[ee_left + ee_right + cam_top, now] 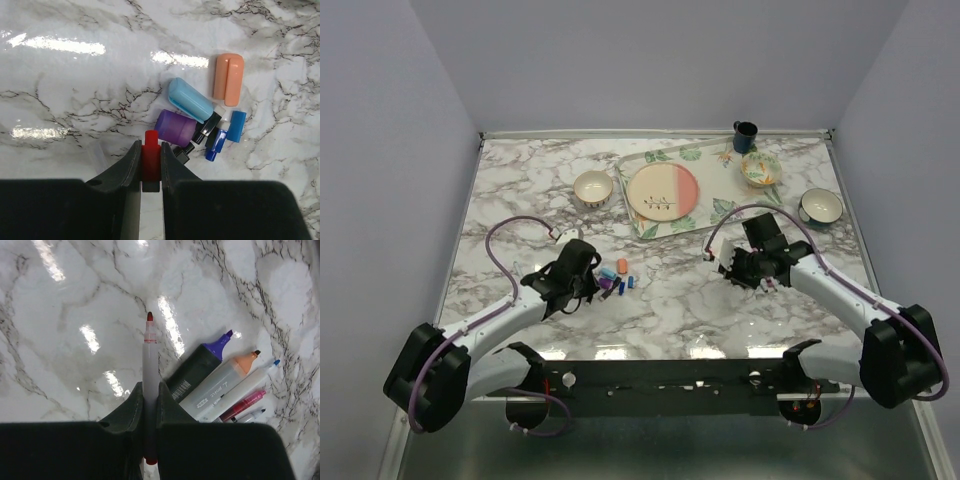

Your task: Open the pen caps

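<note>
The white pen is over empty table beside the uncapped pens and would come down short if the robot's right gripper opened now, so the robot will move it toward them.
My left gripper [150,147] is shut on a red pen cap [150,162], held just above the table. Beside its tips lie loose caps: orange [228,78], light blue [190,100], purple [175,126], blue [236,126], dark blue [216,145] and black [210,125]. This pile [617,278] sits right of the left gripper [582,272] in the top view. My right gripper [150,390] is shut on a slim white pen [150,360] with a bare red tip. Uncapped pens lie to its right: a dark purple-tipped marker [197,367], an orange-tipped one [220,385], a blue-tipped one [250,380] and a red one [242,405].
A patterned tray [650,225] holding a pink-and-cream plate [662,192] stands at the back centre. A small bowl [592,187] is to its left. A floral bowl [761,168], a dark mug [745,135] and a cup [820,206] are at the back right.
</note>
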{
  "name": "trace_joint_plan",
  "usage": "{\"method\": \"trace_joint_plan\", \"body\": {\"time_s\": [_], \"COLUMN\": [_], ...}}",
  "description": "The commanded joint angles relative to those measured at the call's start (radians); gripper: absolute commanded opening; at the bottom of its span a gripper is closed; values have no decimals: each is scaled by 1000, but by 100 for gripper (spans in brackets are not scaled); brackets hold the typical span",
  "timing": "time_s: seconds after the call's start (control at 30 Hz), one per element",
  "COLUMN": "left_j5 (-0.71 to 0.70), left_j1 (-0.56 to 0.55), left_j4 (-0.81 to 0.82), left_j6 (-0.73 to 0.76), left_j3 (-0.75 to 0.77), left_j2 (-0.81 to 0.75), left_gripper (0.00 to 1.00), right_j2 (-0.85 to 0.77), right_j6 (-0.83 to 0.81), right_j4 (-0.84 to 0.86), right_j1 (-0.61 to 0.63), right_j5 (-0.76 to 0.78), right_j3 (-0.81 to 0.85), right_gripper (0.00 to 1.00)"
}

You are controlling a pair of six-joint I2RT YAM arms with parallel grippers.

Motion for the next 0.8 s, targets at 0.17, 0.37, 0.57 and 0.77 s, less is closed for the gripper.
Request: {"method": "trace_joint_plan", "body": {"time_s": [0.17, 0.37, 0.57, 0.77], "left_j5": [-3, 14, 21, 24], "left_j1": [22, 25, 25, 25], "left_j4": [48, 46, 19, -1], "left_j6": [35, 40, 40, 45], "left_j3": [5, 4, 12, -10], "left_j2": [27, 12, -43, -164], "left_gripper": [36, 44, 52, 69], "right_j2": [118, 162, 176, 184], "right_j6": [161, 216, 268, 301], "right_j4": [39, 35, 16, -33], "right_j1": [-75, -127, -214, -323], "right_j5": [145, 163, 144, 72], "right_j3": [66, 85, 112, 135], "right_gripper": [13, 15, 16, 21]}}
